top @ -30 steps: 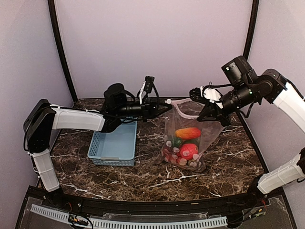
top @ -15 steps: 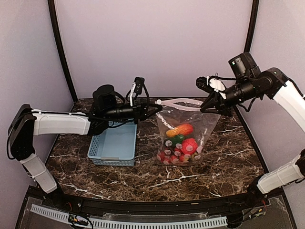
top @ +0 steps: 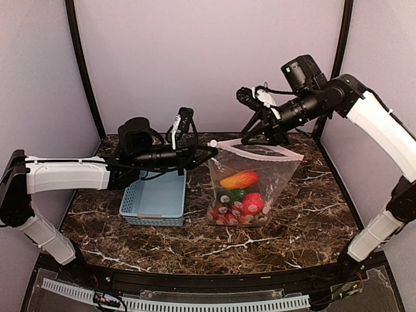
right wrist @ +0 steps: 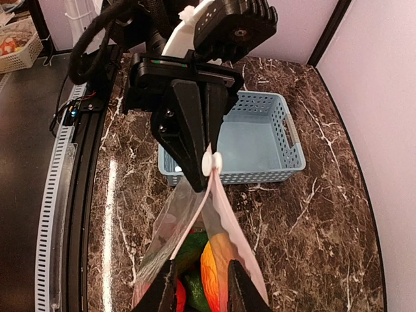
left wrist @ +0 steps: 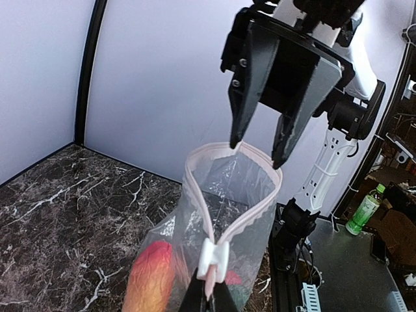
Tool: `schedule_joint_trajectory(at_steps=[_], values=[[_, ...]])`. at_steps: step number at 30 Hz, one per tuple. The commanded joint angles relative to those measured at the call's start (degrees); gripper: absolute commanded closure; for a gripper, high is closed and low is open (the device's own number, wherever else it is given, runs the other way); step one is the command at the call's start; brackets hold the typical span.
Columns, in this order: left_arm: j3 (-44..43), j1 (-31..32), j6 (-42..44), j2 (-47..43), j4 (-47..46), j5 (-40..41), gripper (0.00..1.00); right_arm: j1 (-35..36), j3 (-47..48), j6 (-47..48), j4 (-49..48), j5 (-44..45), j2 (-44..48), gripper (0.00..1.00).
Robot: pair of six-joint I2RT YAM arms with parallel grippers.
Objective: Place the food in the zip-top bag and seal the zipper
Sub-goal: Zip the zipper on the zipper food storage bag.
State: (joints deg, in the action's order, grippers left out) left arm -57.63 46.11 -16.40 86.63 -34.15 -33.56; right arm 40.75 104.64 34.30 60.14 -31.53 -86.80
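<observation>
Next, my right gripper grabs the white slider (top: 213, 143) (right wrist: 212, 163) and pulls it along to seal the zipper. My left gripper keeps hold of the zipper's end.
The clear zip-top bag (top: 260, 175) hangs upright over the table with the food inside: an orange-red pepper (top: 238, 179), a green piece (top: 235, 194) and red fruits (top: 253, 203). My left gripper (top: 209, 149) is shut on the zipper's left end, just below the white slider (left wrist: 213, 259). My right gripper (top: 252, 138) is open above the bag's mouth. In the right wrist view its fingers (right wrist: 162, 292) straddle the pink zipper strip (right wrist: 224, 221) without closing on it. The mouth gapes open in the left wrist view (left wrist: 227, 188). The bag's right corner (top: 298, 156) hangs free.
A light blue slotted basket (top: 156, 195) sits on the marble table (top: 312, 214) left of the bag, under my left arm. Purple walls close in the back and sides.
My right gripper has moved left and up from the bag's right end to over the mouth. The bag's right corner has dropped. The bag and my left gripper have shifted slightly left.
</observation>
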Motion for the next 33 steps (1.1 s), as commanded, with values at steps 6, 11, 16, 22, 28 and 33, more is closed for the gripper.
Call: schedule_joint_trajectory(at_steps=[6, 11, 16, 22, 28, 33], values=[[1.90, 2.13, 5.05, -4.75, 1.66, 1.25, 0.99, 5.02, 10.05, -4.61, -0.88, -2.09, -8.68, 0.75], [1.89, 3.06, 7.32, -5.41, 4.20, 2.56, 0.99, 7.66, 10.58, -5.17, -1.01, -0.26, -10.81, 0.75], [2.39, 3.58, 7.90, -6.11, 4.65, 3.70, 0.99, 8.58, 10.76, -5.73, -0.97, 0.54, -11.91, 0.75], [2.36, 4.08, 8.86, -6.49, 5.46, 4.01, 0.99, 8.82, 10.54, -5.59, -0.91, 1.72, -12.76, 0.78], [2.39, 4.09, 9.05, -6.33, 5.66, 4.43, 0.99, 8.99, 10.05, -5.33, -0.68, 1.82, -12.41, 0.93], [2.34, 4.08, 9.11, -6.05, 6.35, 5.22, 0.99, 8.99, 8.71, -4.36, -0.01, 2.09, -11.05, 1.00]])
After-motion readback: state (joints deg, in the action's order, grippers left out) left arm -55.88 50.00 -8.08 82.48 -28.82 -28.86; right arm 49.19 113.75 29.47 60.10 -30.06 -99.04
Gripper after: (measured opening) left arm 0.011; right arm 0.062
